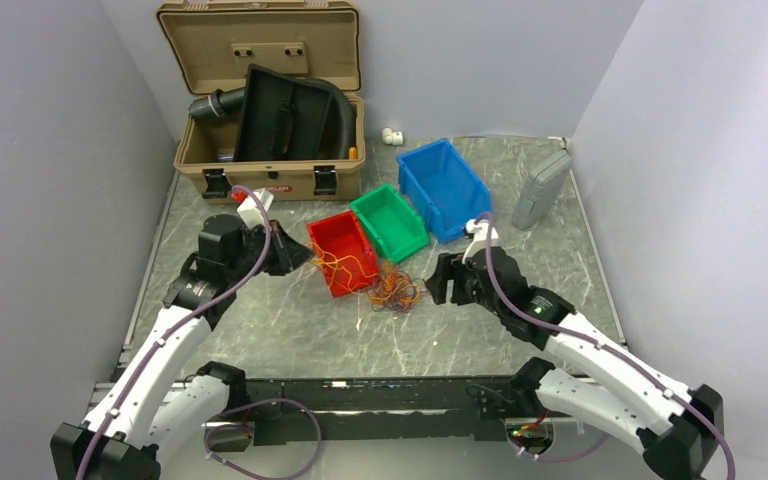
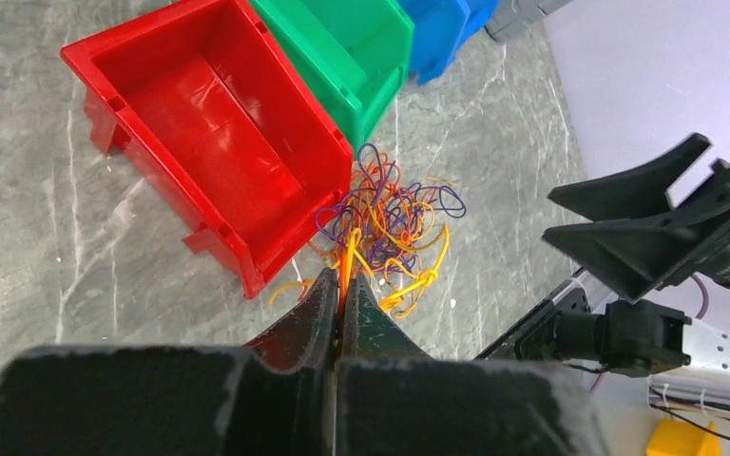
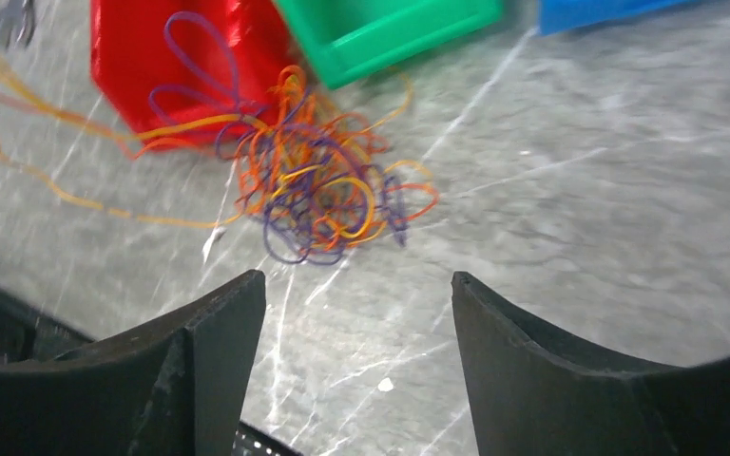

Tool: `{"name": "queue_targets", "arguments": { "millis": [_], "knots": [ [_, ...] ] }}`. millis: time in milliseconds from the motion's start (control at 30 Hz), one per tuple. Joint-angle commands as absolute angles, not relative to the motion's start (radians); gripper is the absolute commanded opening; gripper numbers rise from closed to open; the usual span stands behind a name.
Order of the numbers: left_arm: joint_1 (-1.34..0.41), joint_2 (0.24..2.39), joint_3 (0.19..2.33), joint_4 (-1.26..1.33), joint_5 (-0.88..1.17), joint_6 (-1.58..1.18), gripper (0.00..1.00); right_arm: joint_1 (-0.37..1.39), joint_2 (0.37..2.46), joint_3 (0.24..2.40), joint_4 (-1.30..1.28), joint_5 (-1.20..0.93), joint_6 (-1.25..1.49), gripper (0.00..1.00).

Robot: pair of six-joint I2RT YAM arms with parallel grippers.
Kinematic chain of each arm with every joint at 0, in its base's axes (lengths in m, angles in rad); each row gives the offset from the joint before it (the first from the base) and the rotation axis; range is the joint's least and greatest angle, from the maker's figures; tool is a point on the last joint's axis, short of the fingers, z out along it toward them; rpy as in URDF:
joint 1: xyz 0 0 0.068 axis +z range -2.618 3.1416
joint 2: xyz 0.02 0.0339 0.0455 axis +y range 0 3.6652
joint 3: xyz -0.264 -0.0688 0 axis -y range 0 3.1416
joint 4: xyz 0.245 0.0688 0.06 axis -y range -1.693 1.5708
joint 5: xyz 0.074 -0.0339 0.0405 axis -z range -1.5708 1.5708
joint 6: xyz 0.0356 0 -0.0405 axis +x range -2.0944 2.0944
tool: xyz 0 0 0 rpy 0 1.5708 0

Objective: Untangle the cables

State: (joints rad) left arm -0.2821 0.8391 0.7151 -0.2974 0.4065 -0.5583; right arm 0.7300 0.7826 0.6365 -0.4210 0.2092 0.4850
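The orange cable drapes across the red bin [image 1: 355, 281] and would fall on the bin if I opened now. I should move my left gripper about 6 cm back toward my base and about 6 cm to the right first, then let go of the orange cable.
The cables [image 1: 393, 291] lie as a loose tangle of thin orange, purple and red wires on the table, just in front of the red bin [image 1: 355, 281]. In the left wrist view my left gripper [image 2: 342, 282] is shut on an orange strand that runs from the cables [image 2: 390, 223] back between its fingers. My left gripper [image 1: 296, 253] sits left of the red bin, and orange strands drape across the bin towards it. My right gripper [image 1: 441, 281] hovers just right of the tangle. In the right wrist view this gripper [image 3: 356, 281] stands open and holds nothing, with the cables [image 3: 318, 185] a little ahead of it.
Red, green [image 1: 404, 246] and blue [image 1: 460, 222] bins stand in a diagonal row behind the tangle. A tan toolbox [image 1: 260, 182], lid open, holds a black tray and a corrugated hose at the back left. A grey case [image 1: 541, 189] lies at the back right, and a small white fitting [image 1: 391, 136] near the back wall.
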Motion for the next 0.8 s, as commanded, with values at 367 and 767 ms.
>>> {"name": "queue_targets", "arguments": {
  "millis": [367,767],
  "knots": [
    [-0.289,0.818,0.739,-0.291,0.527,-0.496,0.0,0.729,1.143,0.597,-0.112,0.032,0.53,0.75],
    [-0.474,0.85,0.718,-0.281,0.469,-0.481,0.0,0.73,1.354,0.616,-0.023,0.082,0.569,0.49]
  ]
}}
